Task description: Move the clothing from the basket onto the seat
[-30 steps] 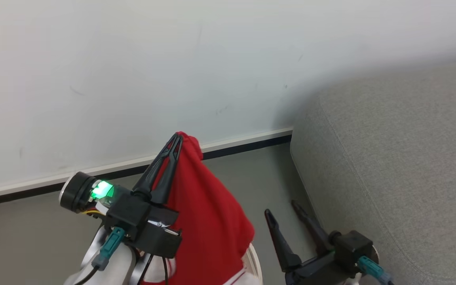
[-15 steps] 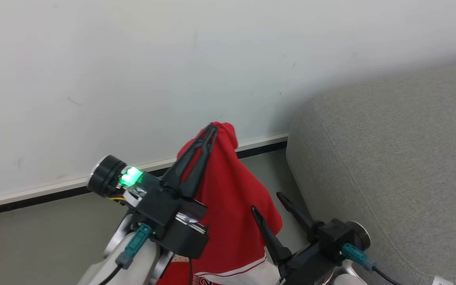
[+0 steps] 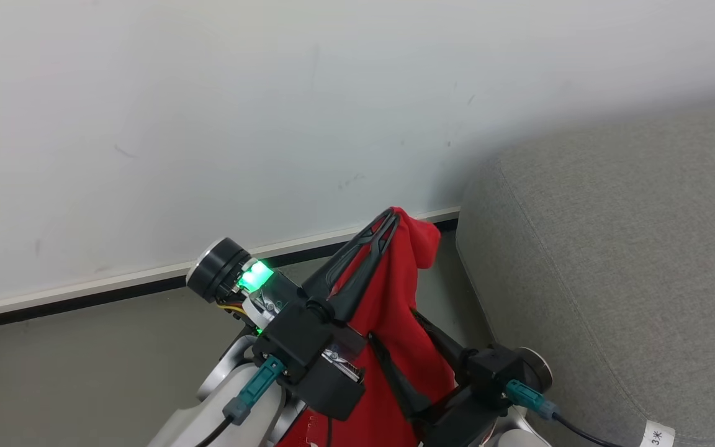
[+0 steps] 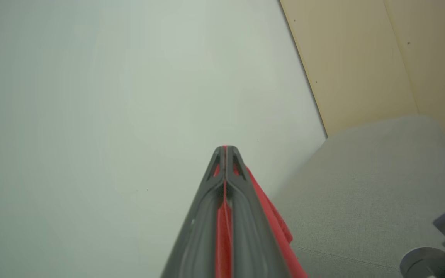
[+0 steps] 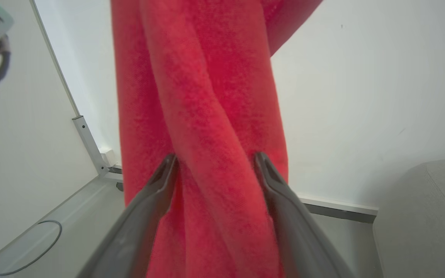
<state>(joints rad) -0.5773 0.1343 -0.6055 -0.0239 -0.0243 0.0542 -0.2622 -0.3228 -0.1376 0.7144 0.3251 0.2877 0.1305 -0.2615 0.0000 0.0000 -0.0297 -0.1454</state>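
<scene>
The clothing needs to go onto the seat [image 3: 618, 248]. My right gripper will next grab the red garment by its long hanging fold [image 3: 396, 335].
My left gripper [image 3: 388, 218] is shut on a red garment of the clothing [image 3: 398, 298], which hangs down from its fingertips in the air beside the seat. In the left wrist view the gripper [image 4: 225, 149] pinches a thin red fold [image 4: 272, 222]. Below it, my right gripper [image 3: 396, 328] is open. Its two fingers stand on either side of the hanging red cloth [image 5: 207, 96], the gripper [image 5: 215, 157] not closed on it. The seat [image 3: 618, 248] is a large grey woven sofa at the right, also seen at the right edge [image 5: 423, 220]. The basket is out of view.
A white wall [image 3: 270, 112] with a pale baseboard [image 3: 115, 279] runs behind, above grey floor [image 3: 84, 372]. A small white label [image 3: 658, 433] sits on the sofa's lower edge. A beige panel [image 4: 354, 58] stands beyond the sofa.
My left gripper has carried the red garment to the right, closer to the sofa. My right gripper has moved in under it, so its open fingers now straddle the hanging cloth.
</scene>
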